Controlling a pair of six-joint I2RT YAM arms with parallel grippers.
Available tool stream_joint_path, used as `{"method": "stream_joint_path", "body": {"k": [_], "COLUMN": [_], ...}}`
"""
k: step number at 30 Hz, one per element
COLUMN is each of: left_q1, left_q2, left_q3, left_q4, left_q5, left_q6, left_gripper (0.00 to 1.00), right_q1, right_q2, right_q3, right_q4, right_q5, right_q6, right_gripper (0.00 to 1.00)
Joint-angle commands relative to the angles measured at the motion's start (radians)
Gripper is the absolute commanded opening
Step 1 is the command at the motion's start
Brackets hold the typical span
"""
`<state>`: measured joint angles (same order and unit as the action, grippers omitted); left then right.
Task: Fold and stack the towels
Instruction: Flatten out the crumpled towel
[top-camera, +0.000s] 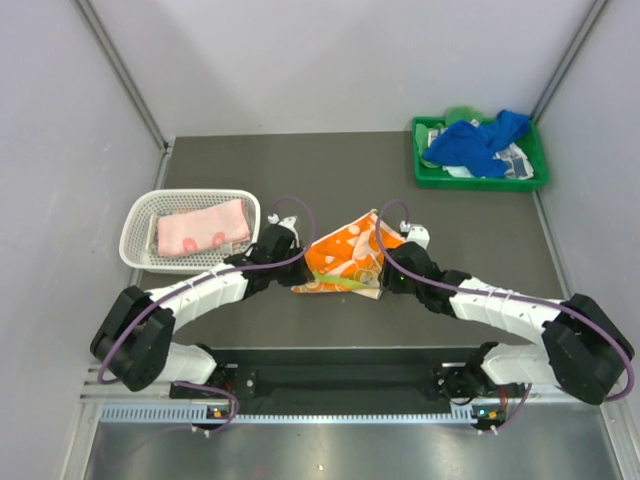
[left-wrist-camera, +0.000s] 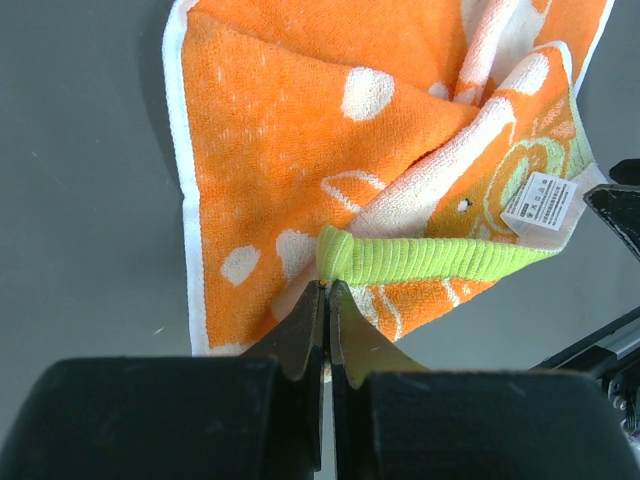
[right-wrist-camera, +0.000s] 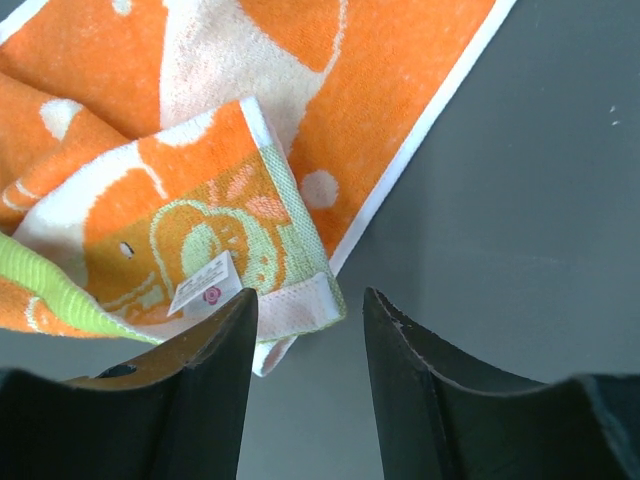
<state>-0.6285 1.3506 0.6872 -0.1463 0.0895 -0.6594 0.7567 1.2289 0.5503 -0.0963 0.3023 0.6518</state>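
My right gripper grips the orange-patterned towel (top-camera: 345, 258) next by its folded-over corner beside the white label, to spread and fold it evenly.
An orange-patterned towel (top-camera: 345, 258) lies partly folded on the dark table between my two arms. My left gripper (top-camera: 300, 255) is at its left side. In the left wrist view that gripper (left-wrist-camera: 327, 285) is shut, its tips pinching the towel (left-wrist-camera: 260, 150) where the green hem (left-wrist-camera: 430, 258) ends. My right gripper (right-wrist-camera: 310, 300) stands open at the towel's (right-wrist-camera: 300, 100) right side. The folded-over corner with the white label (right-wrist-camera: 205, 290) reaches in between its open fingers. A pink towel (top-camera: 203, 228) lies folded in the white basket. A blue towel (top-camera: 475, 142) sits crumpled in the green tray.
The white perforated basket (top-camera: 135, 225) stands at the left of the table. The green tray (top-camera: 480, 182) sits at the back right, with other cloths under the blue one. Grey walls close in both sides and the back.
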Motion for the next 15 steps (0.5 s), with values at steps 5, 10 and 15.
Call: {"method": "stream_joint_path", "body": {"k": [5, 10, 15], "left_q1": [-0.002, -0.002, -0.002], "left_q2": [-0.013, -0.019, -0.044], "left_q3": [0.023, 0.011, 0.005], "left_q4": [0.031, 0.034, 0.021], "left_q5": [0.007, 0.007, 0.006], "left_q6": [0.009, 0.004, 0.007], "left_gripper": [0.03, 0.03, 0.13], "right_q1": [-0.051, -0.066, -0.068], "right_q2": [0.046, 0.070, 0.050], "right_q3": [-0.026, -0.039, -0.033], "right_q4": [0.136, 0.205, 0.179], "right_q5": [-0.114, -0.172, -0.160], "right_q6": [0.037, 0.066, 0.068], "right_gripper": [0.46, 0.33, 0.11]}}
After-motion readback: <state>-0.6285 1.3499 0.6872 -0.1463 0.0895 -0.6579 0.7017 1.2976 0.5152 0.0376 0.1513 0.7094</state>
